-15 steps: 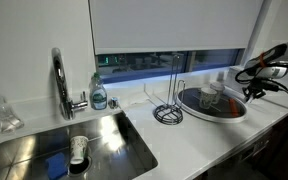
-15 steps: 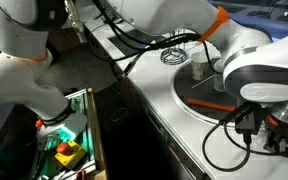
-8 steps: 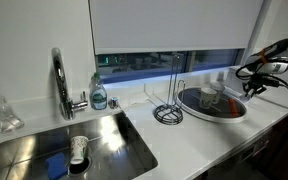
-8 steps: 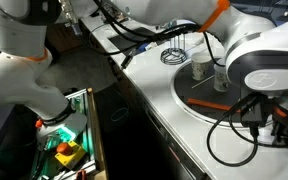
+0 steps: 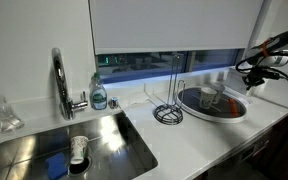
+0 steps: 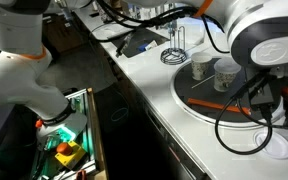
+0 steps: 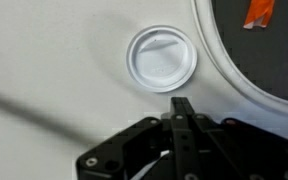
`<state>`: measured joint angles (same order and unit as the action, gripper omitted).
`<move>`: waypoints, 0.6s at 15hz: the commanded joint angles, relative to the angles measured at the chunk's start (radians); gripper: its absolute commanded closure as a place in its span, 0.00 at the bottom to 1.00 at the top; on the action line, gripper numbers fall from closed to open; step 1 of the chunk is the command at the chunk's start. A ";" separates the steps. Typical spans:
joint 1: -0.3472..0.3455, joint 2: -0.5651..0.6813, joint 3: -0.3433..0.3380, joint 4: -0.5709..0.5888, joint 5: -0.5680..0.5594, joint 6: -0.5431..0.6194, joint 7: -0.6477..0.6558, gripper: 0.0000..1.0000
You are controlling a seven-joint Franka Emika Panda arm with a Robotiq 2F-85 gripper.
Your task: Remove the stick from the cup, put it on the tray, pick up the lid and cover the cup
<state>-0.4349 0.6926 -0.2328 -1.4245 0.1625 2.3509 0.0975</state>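
My gripper needs to open next, as it is shut above the counter beside the white lid (image 7: 162,58). Then it needs to go down and close on the lid's rim (image 7: 158,90).
The round tray (image 5: 229,112) with a dark inside and white rim sits on the counter; it shows in both exterior views (image 6: 199,108) and at the right of the wrist view (image 7: 229,75). The small whitish cup (image 6: 225,73) stands on it beside a pale cup with a dark band (image 6: 199,68). An orange-red stick (image 7: 259,12) lies on the tray's dark inside. The white round lid (image 7: 162,58) lies flat on the counter just outside the rim (image 6: 274,143). My gripper (image 7: 182,105) hangs above the counter next to the lid, shut and empty (image 5: 252,87).
A black wire stand (image 5: 169,110) stands left of the tray. A steel sink (image 5: 74,145) with a faucet (image 5: 60,80) and a soap bottle (image 5: 99,92) lies further left. The counter's front edge (image 6: 149,120) runs close by the tray.
The arm has lifted away from the lid, which now shows clear of the gripper; the gripper has just shut and is empty. The cups, tray and lid have not moved.
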 commanded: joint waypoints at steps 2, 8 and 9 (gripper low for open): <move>0.007 0.001 -0.006 -0.009 -0.014 0.008 0.008 0.73; -0.008 0.050 -0.013 -0.016 -0.005 0.023 0.018 0.31; -0.011 0.060 -0.014 -0.014 -0.003 0.024 0.020 0.22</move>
<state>-0.4387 0.7285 -0.2427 -1.4296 0.1589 2.3511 0.1009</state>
